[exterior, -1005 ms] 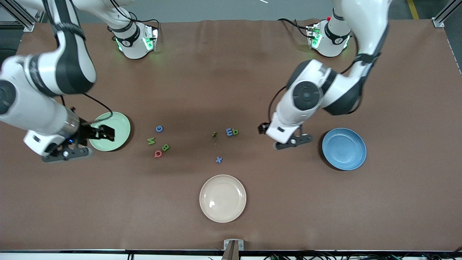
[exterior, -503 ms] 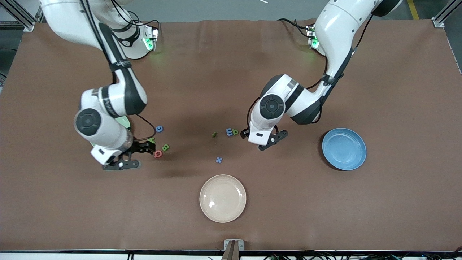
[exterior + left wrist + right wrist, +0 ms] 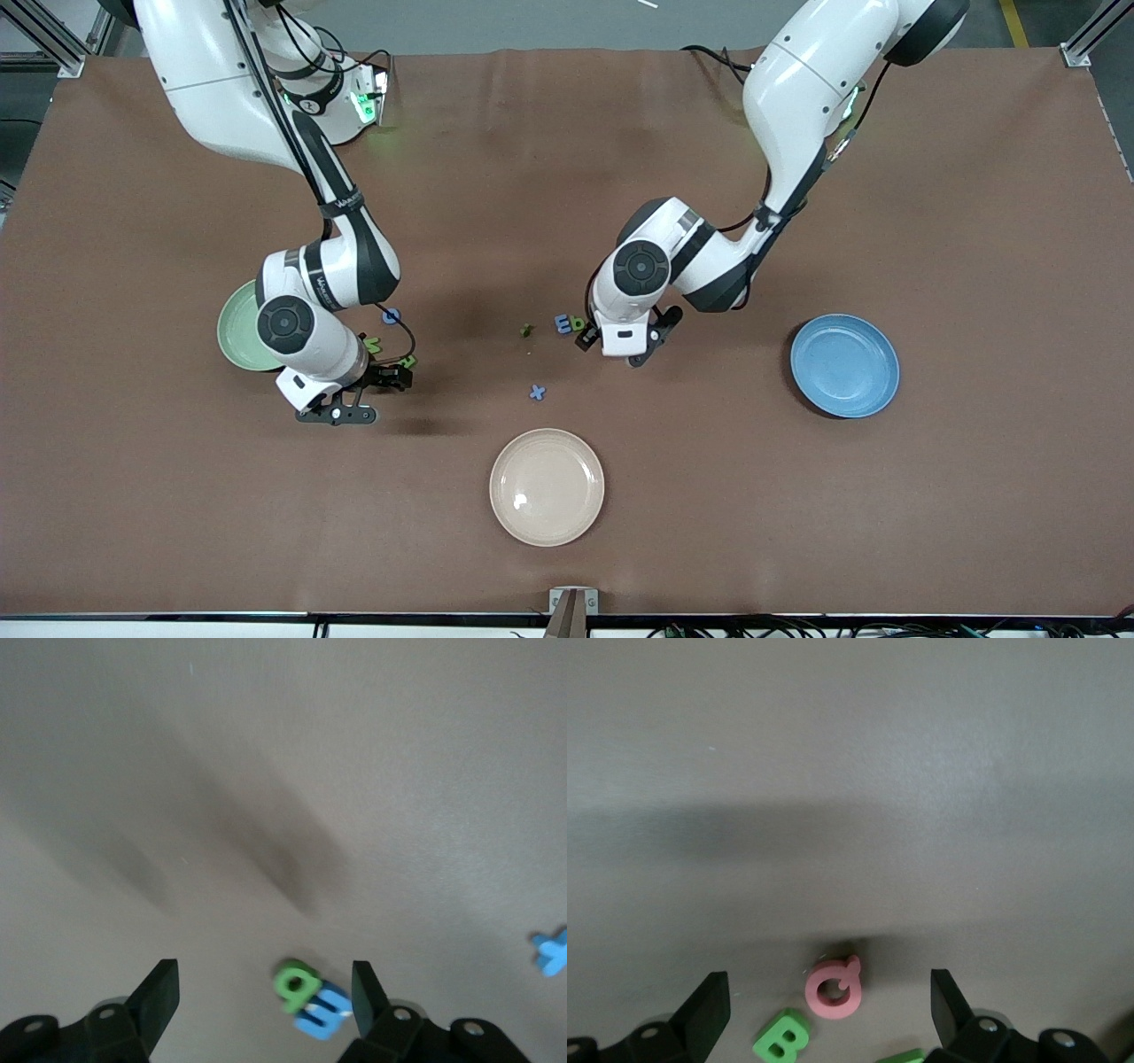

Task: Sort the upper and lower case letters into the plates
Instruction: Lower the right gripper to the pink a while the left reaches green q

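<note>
My right gripper needs to go lower before it closes on the pink Q (image 3: 834, 989). My fingers stop above it in the right wrist view, high over the tabletop, so they would miss if I closed now.
My right gripper (image 3: 391, 377) is open, low over the pink Q (image 3: 833, 988), which lies between its fingers; the green B (image 3: 782, 1036) and the green N (image 3: 373, 344) lie beside it. A blue O (image 3: 391, 315) lies farther from the front camera. My left gripper (image 3: 585, 340) is open over the green b (image 3: 297, 986) and blue E (image 3: 323, 1012), which touch. A blue x (image 3: 537, 392) and a small green letter (image 3: 527, 330) lie near the table's middle. The mint plate (image 3: 236, 330) is partly hidden by the right arm. The blue plate (image 3: 844, 365) sits at the left arm's end.
A cream-white plate (image 3: 547, 486) sits nearer to the front camera than the letters, near the table's middle. The brown table cover (image 3: 797, 532) is bare around it.
The right gripper swung from over the mint plate to over the pink Q and green B. The left gripper moved from beside the blue plate to over the E and b. No letter has moved.
</note>
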